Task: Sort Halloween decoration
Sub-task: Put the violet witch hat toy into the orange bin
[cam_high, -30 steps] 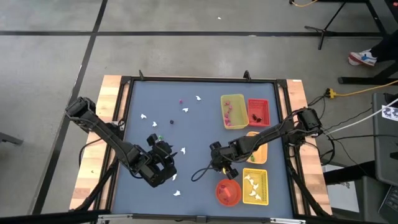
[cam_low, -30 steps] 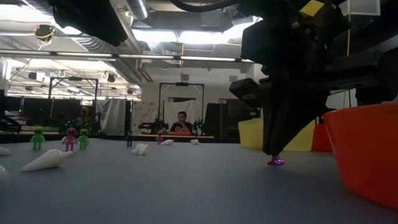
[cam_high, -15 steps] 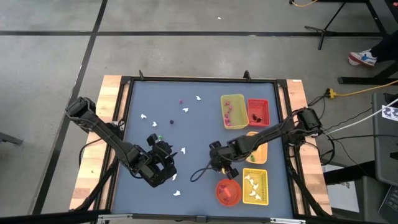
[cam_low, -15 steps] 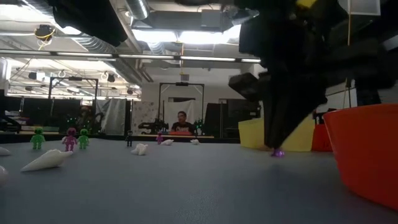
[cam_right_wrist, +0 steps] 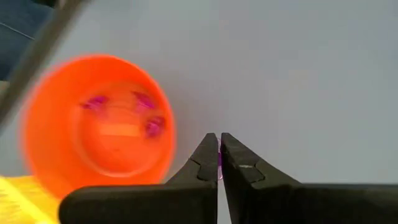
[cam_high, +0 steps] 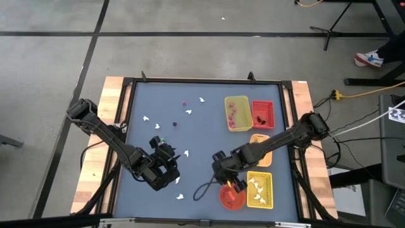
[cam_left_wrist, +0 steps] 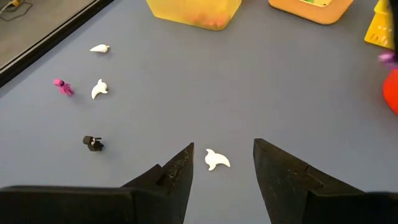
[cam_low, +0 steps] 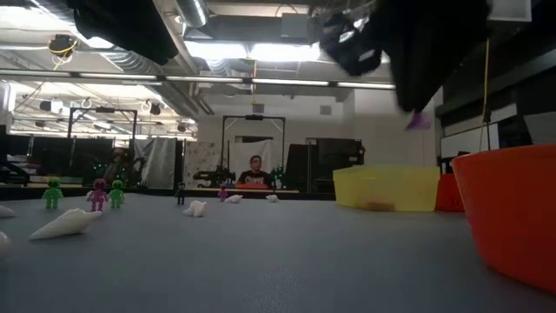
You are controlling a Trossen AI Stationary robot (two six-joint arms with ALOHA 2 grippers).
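My right gripper holds the purple piece (cam_right_wrist: 219, 159) outside the rim of the orange bowl (cam_right_wrist: 102, 124). I will move the piece over the bowl first, and then my right gripper will release it.
Small decoration pieces lie scattered on the blue table (cam_high: 152, 95): white ghosts (cam_high: 188, 112), a pink piece (cam_high: 184, 103) and a dark one (cam_high: 174, 124). My right gripper (cam_right_wrist: 219, 140) hangs above the table beside the orange bowl (cam_right_wrist: 99, 124), shut on a tiny purple piece (cam_low: 418, 122). My left gripper (cam_left_wrist: 222, 149) stands open at the table's left middle, its fingers high above a white ghost (cam_left_wrist: 216, 160) that lies on the table, without touching it. My right gripper pinches the purple piece (cam_right_wrist: 219, 159) between its two fingers, close to their free ends. The fingers come from above, slanting down. The piece is lifted clear of the table and peeks out just below the fingertips (cam_low: 408, 96).
The orange bowl (cam_high: 231, 196) at the near right holds pink pieces (cam_right_wrist: 149, 124). Beside it a yellow tray (cam_high: 259, 190) holds white ghosts. Farther back stand an orange tray (cam_high: 261, 152), a yellow tray (cam_high: 236, 113) and a red tray (cam_high: 262, 114).
My right gripper has risen, lifting the purple piece off the table, and has swung toward the table's near edge, up to the orange bowl. It has stayed shut on the piece.
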